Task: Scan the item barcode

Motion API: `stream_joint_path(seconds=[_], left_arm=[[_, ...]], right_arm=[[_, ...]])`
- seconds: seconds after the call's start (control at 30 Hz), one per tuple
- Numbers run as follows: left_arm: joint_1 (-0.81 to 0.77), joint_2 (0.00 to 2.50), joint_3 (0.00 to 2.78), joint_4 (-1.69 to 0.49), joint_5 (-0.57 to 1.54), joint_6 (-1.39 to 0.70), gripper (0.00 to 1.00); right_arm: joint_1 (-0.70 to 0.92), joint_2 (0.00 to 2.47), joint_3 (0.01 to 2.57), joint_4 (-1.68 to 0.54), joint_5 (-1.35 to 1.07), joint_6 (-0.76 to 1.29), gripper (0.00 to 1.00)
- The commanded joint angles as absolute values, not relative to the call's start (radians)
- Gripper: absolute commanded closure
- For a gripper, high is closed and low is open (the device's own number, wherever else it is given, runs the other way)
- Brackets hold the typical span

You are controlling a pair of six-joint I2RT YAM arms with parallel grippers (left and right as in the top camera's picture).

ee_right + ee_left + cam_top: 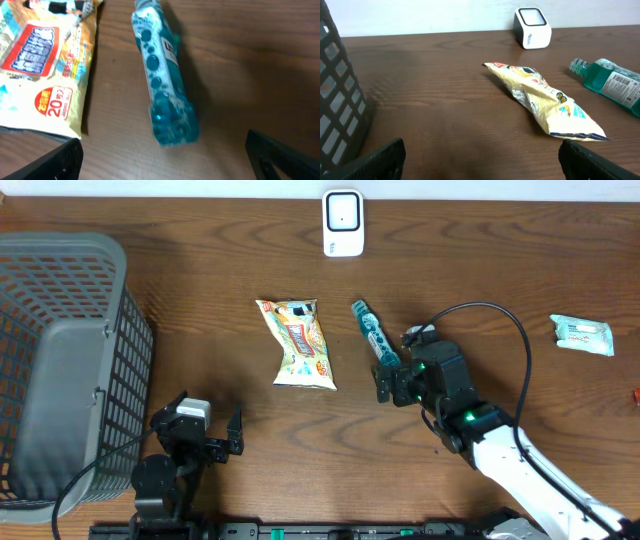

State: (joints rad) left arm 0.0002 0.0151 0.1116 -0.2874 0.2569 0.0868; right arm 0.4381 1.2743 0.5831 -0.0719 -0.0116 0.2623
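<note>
Next, the right gripper grabs the teal bottle's base [388, 358], which leaves the barcode label uncovered to scan at the white scanner [343, 223].
A teal bottle [375, 333] with a barcode label lies on its side on the brown table, cap pointing away. My right gripper [399, 367] stands open just behind the bottle's base; in the right wrist view the base [171, 127] sits just ahead of the gap [163, 150], touching neither finger. A yellow snack bag [300, 342] lies to the bottle's left. The white scanner [343, 223] stands at the table's far edge. My left gripper [207, 425] is open and empty near the front edge, with the bag [545, 100] and bottle [612, 85] well ahead of it.
A grey mesh basket [60, 360] fills the left side, close to my left arm. A small pale green packet [582, 334] lies at the far right. A black cable loops above my right arm.
</note>
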Motion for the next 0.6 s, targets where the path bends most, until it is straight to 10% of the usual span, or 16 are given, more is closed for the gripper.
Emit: stream_joint_path(seconds=[0.0,0.37,0.57], left_arm=[[0.006,0.01,0.096,-0.306,0.262,0.101,0.02],[0.006,0.01,0.095,-0.306,0.262,0.101,0.02],[0.006,0.01,0.095,-0.306,0.262,0.101,0.02]], right_arm=[[0.44,1.32,0.575,-0.021,-0.002,0.255,0.01],[0.439,1.612,0.575,0.234,0.086,0.249,0.01],[0.439,1.667,0.575,0.245,0.147,0.249,0.62]])
